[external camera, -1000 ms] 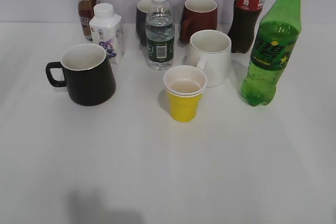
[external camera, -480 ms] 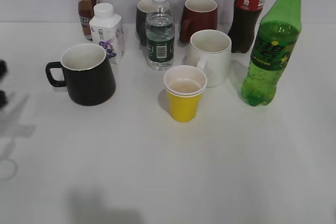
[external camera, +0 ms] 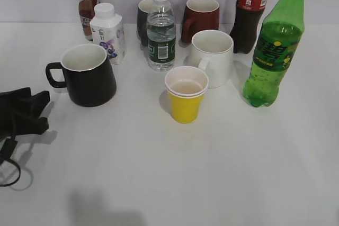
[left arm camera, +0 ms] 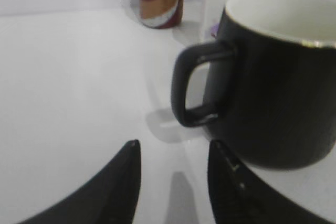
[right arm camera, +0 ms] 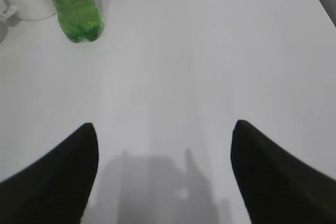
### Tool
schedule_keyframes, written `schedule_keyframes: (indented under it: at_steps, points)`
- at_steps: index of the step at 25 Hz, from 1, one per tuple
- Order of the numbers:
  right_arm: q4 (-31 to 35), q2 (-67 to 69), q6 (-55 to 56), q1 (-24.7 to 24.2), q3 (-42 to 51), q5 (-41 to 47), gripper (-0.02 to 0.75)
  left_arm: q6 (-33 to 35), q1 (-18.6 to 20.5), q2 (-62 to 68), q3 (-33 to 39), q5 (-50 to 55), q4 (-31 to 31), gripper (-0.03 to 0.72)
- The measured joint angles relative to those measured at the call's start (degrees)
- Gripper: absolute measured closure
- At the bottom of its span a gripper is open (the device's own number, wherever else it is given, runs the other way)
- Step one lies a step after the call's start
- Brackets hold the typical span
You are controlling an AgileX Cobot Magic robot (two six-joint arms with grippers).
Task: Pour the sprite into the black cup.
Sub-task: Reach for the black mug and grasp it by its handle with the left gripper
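Next, my left gripper grabs the cup by its slim loop handle (external camera: 53, 75) (left arm camera: 186, 80), since the black cup's round body spreads wide.
The sprite (external camera: 273, 46) is a tall green bottle with its cap on, standing upright at the right; its lower part shows at the top left of the right wrist view (right arm camera: 73, 3). The black cup (external camera: 90, 78) stands at the left, white inside, handle pointing left; it fills the right of the left wrist view (left arm camera: 283, 87). My left gripper (external camera: 45, 111) is open and empty, low over the table, just left of the cup's handle (left arm camera: 173, 145). My right gripper (right arm camera: 164, 127) is open and empty over bare table, well short of the sprite; it is out of the exterior view.
A yellow paper cup (external camera: 185, 99) and a white mug (external camera: 212, 56) stand mid-table. Behind are a water bottle (external camera: 161, 30), cola bottle (external camera: 249, 14), dark red mug (external camera: 201, 17), smaller dark mug (external camera: 143, 19), milk carton (external camera: 108, 33) and brown drink bottle (external camera: 86, 3).
My left gripper has come in from the left edge and moved right toward the black cup's handle. The bottles and cups have not moved.
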Motion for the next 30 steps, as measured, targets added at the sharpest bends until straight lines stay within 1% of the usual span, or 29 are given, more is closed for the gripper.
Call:
schedule_keyframes:
  at_steps: [4,6,8,12,14,16,18,19,22,25,27,29,30]
  points:
    - [0.0,0.0,0.0,0.0,0.0,0.0,0.148,0.0,-1.8,1.9,-3.1,-0.6,-1.4,0.342]
    - [0.0,0.0,0.0,0.0,0.0,0.0,0.148,0.0,-3.2,2.2,-5.4,0.0,-4.6,0.340]
    - [0.0,0.0,0.0,0.0,0.0,0.0,0.148,0.0,-4.0,2.3,-7.8,2.9,-7.6,0.340]
    - [0.0,0.0,0.0,0.0,0.0,0.0,0.148,0.0,-4.2,3.6,-11.6,6.2,-8.5,0.340]
    - [0.0,0.0,0.0,0.0,0.0,0.0,0.148,0.0,-4.2,5.3,-13.6,6.7,-8.5,0.354]
    - [0.0,0.0,0.0,0.0,0.0,0.0,0.148,0.0,-4.2,7.5,-15.7,6.9,-8.4,0.376]
    - [0.4,0.0,0.0,0.0,0.0,0.0,0.148,0.0,-4.2,8.9,-17.6,7.1,-8.1,0.421]
    - [0.4,0.0,0.0,0.0,0.0,0.0,0.148,0.0,-4.2,9.2,-18.2,7.2,-7.9,0.455]
    - [2.3,0.0,0.0,0.0,0.0,0.0,0.148,0.2,-4.2,9.3,-18.7,7.0,-7.7,0.622]
    - [7.1,0.0,0.0,0.0,0.0,-0.6,0.149,0.3,-4.2,8.8,-18.5,7.3,-7.7,0.631]
    - [8.6,0.3,-0.4,0.0,-0.5,-3.4,0.149,0.4,-4.2,7.2,-17.9,8.3,-7.6,0.634]
    - [9.0,1.9,-2.1,0.0,-0.6,-11.1,0.149,0.5,-4.2,5.3,-17.2,9.0,-7.4,0.638]
    - [9.1,3.5,-3.2,0.0,-0.5,-16.3,0.149,0.5,-4.2,4.2,-17.2,9.3,-7.0,0.638]
